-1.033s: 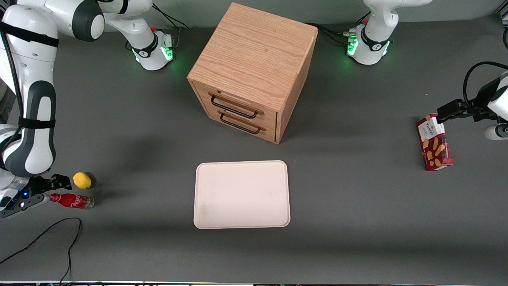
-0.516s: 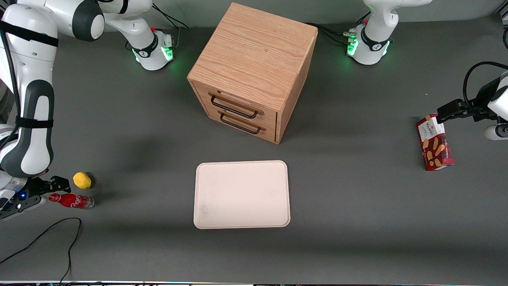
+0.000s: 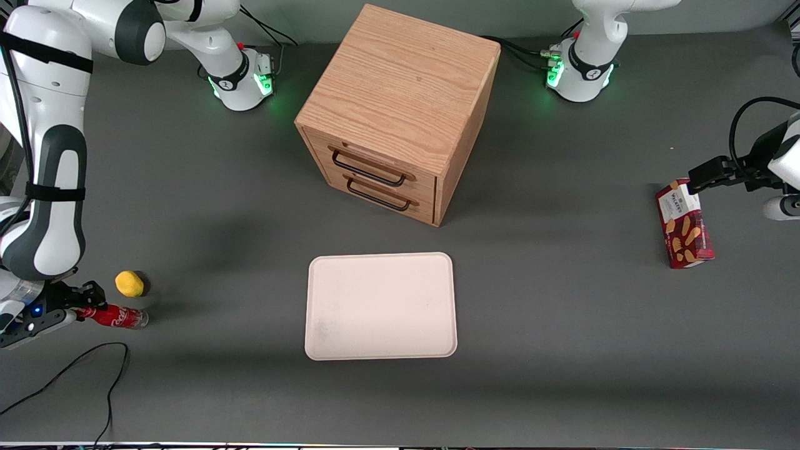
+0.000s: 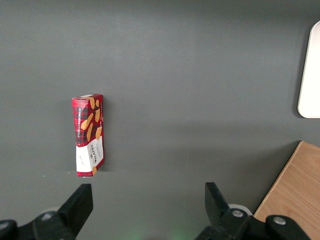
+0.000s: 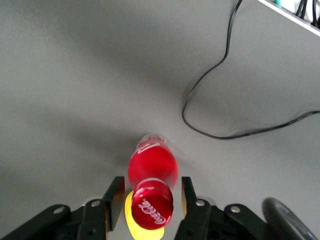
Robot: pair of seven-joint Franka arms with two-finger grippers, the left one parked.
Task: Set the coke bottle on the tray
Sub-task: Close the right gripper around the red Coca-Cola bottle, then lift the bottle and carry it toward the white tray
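Note:
Next, my right gripper will grip the coke bottle by its cap end [image 3: 84, 312] to place it on the cream-white tray [image 3: 381, 306].
The coke bottle [image 3: 119, 317], small and red with white script, lies on its side on the grey table at the working arm's end. My right gripper [image 3: 84, 306] is low at its cap end. In the right wrist view the gripper [image 5: 152, 187] is open, with one finger [image 5: 116, 192] on each side of the bottle [image 5: 151, 167] near its red cap [image 5: 152, 205], and a gap shows on both sides. The cream-white tray [image 3: 381, 306] lies flat mid-table, toward the parked arm's end from the bottle, with nothing on it. Its edge shows in the left wrist view [image 4: 312, 70].
A small yellow lump [image 3: 129, 283] sits beside the bottle, farther from the front camera, and shows past the cap [image 5: 129, 215]. A black cable [image 3: 75, 369] loops nearer the camera. A wooden two-drawer cabinet [image 3: 400, 112] stands above the tray. A red cookie box [image 3: 684, 225] lies at the parked arm's end.
My gripper has closed in on the bottle's cap end, and its fingers now straddle the cap. The bottle has barely moved.

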